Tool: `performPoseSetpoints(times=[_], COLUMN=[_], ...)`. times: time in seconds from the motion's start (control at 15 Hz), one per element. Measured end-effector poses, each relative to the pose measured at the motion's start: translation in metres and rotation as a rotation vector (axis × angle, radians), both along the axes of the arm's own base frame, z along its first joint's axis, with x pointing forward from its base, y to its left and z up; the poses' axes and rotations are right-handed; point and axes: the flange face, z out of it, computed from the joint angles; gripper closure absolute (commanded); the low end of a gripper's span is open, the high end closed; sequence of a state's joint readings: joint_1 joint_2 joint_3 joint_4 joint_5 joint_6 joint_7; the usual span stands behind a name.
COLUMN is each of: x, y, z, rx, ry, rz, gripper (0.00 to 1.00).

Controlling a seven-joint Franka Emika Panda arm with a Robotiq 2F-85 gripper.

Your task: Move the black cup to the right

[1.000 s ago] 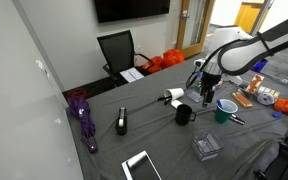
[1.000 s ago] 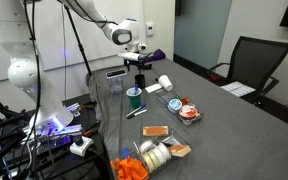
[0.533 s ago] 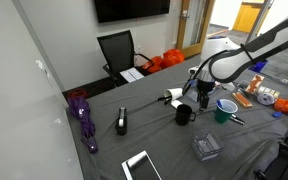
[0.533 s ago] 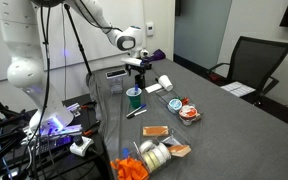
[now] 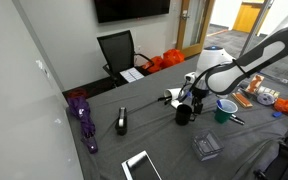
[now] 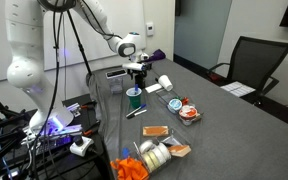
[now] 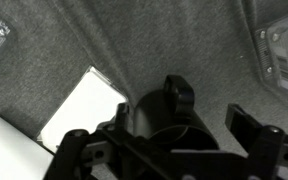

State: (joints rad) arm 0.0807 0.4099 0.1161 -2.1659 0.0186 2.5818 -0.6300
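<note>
In the outside view my open fingers are still above the rim of the black cup (image 5: 183, 116) (image 7: 177, 127), so it is too early to close. The gripper lowers first.
The black cup (image 5: 183, 116) stands on the grey table, and its open top and handle show in the wrist view (image 7: 174, 118). My gripper (image 5: 188, 99) hangs just above the cup. In the wrist view the gripper (image 7: 164, 150) is open, with one finger on each side of the cup and neither finger clearly touching it. In an exterior view my gripper (image 6: 137, 70) covers the cup. The teal-green cup (image 5: 224, 107) stands close beside the black cup and also shows in an exterior view (image 6: 133, 96).
A black-and-grey stapler-like device (image 5: 121, 121), a purple umbrella (image 5: 82, 115), a white tablet (image 5: 141, 165), a clear box (image 5: 206, 146) and a white cup (image 5: 172, 96) lie on the table. Snacks and tape rolls (image 6: 156, 153) sit at one end. An office chair (image 5: 119, 52) stands behind.
My gripper has come down over the black cup. The cups have not moved.
</note>
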Motion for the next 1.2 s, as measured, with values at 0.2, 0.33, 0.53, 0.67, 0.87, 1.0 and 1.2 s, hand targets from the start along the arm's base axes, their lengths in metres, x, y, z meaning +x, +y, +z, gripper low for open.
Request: performPoseSetpoints(times=[0.2,0.33,0.53,0.67,0.87,1.0,1.2], x=[-0.001,-0.001,-0.001,-0.001,-0.001,-0.001,-0.004], y=[0.001,0.001,0.001,0.001,-0.001,-0.004,-0.005], z=[-0.011,-0.011,-0.011,-0.011,-0.011,-0.012,-0.015], rx=[-0.025,-0.025,-0.025,-0.026,-0.030,-0.039,-0.051], ry=[0.001,0.000,0.000,0.000,-0.001,0.000,0.007], rz=[-0.005,-0.006,-0.006,-0.008,-0.006,-0.002,0.006], gripper=[0.00,0.00,0.00,0.00,0.00,0.00,0.00])
